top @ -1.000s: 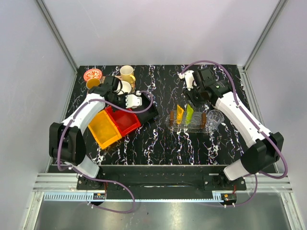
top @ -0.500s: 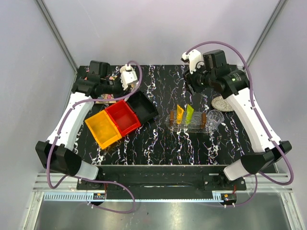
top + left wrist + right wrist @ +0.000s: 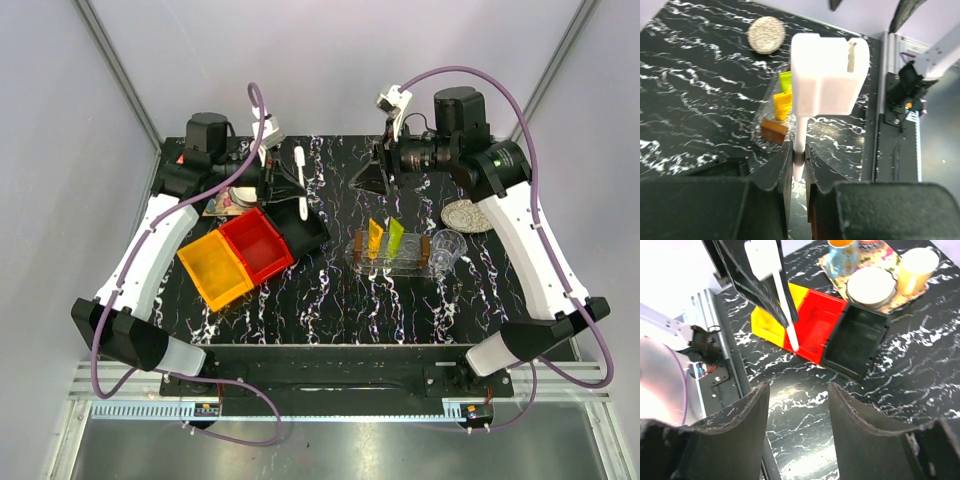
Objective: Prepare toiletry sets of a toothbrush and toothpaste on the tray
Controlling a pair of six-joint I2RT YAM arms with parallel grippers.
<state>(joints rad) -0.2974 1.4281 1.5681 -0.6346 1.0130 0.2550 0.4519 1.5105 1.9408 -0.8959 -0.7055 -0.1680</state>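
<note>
The slim end of the toothbrush should stay free for the rack, so the robot's right gripper should next grab the toothbrush by its handle [image 3: 300, 170] [image 3: 776, 276] beside its wide head.
My left gripper [image 3: 292, 183] is shut on the lower shaft of the white toothbrush [image 3: 301, 186] and holds it upright in the air above the black bin [image 3: 303, 226]. In the left wrist view the gripper [image 3: 798, 152] pinches the stick below the toothbrush's wide white head [image 3: 827, 75]. The orange tube [image 3: 375, 238] and the green tube [image 3: 396, 234] stand in the clear rack on the clear tray [image 3: 385, 272]. My right gripper [image 3: 372, 178] is open and empty, raised behind the rack. The right wrist view [image 3: 797, 400] faces the toothbrush [image 3: 783, 297].
Yellow [image 3: 215, 268], red [image 3: 258, 245] and black bins lie at the left. A floral tray with cups [image 3: 875, 270] is behind them. A clear cup [image 3: 447, 250] stands right of the rack. A round, speckled cream disc [image 3: 466, 214] lies at the far right.
The left arm has risen from the bins and swung right with the toothbrush upright in its gripper. The right arm has risen and turned its gripper leftward.
</note>
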